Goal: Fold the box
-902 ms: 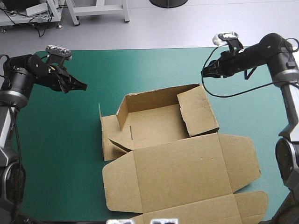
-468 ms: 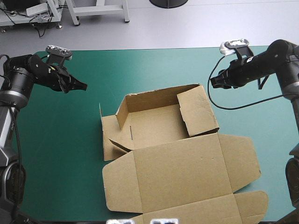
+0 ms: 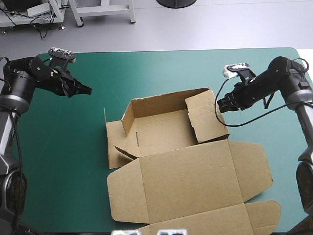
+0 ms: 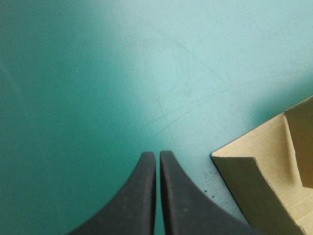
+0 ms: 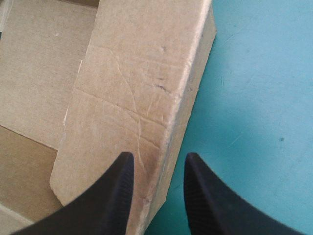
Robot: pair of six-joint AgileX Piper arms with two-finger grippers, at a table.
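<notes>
My right gripper picks up the box's side by its creased top edge (image 3: 225, 122) next, to fold the box (image 3: 161, 134) into shape.
The brown box (image 3: 161, 134) lies mid-table as a partly raised tray. Its far wall stands up, its right wall flap (image 3: 208, 117) leans inward, and the lid (image 3: 190, 181) lies flat toward the near edge. My right gripper (image 3: 220, 105) is open, just outside that right wall. In the right wrist view the wall's outer edge (image 5: 183, 98) runs just ahead of the gap in that gripper (image 5: 157, 159), and nothing is held. My left gripper (image 3: 86, 90) is shut and empty over bare cover, well left of the box. The left wrist view shows this gripper (image 4: 157, 154) beside the box's far-left corner (image 4: 264, 181).
Bare teal-green cover (image 3: 58, 161) stretches left of the box and along the far edge (image 3: 161, 61). The lid's right side flaps (image 3: 261, 218) stop short of the near right corner of the table. A low left flap (image 3: 113, 142) lies flat beside the tray.
My right gripper has come from the far right toward the near side and in to the box's right wall. The left arm and the box have not moved.
</notes>
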